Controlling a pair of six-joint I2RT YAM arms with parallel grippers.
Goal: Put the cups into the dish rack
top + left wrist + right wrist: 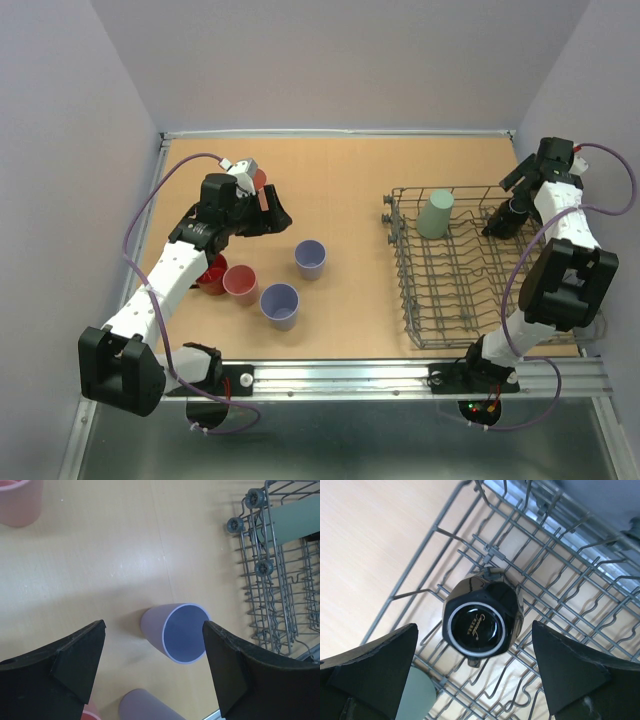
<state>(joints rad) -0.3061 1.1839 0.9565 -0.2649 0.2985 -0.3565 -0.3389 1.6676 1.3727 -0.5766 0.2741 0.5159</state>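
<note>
My left gripper should grab the nearer lavender cup by its open rim, so the cup's base stays free to hand over to my right gripper.
My left gripper (272,213) (154,627) is open and empty, held above the table with a lavender cup (310,258) (180,632) standing upright below, seen between its fingers. A second lavender cup (280,305) (145,707), a pink cup (240,283) and the red mug (211,276) stand near the left arm. Another pink cup (17,500) (259,178) is partly hidden behind the left wrist. The dish rack (470,300) (492,555) holds the sage-green cup (435,213) (415,700) and the dark mug (513,216) (480,620), upside down. My right gripper (508,200) (475,627) is open above that mug, not touching it.
The rack's left side with small grey wheels (260,567) shows at the right of the left wrist view. Grey walls close the table on the left, back and right. A metal rail (400,375) runs along the near edge.
</note>
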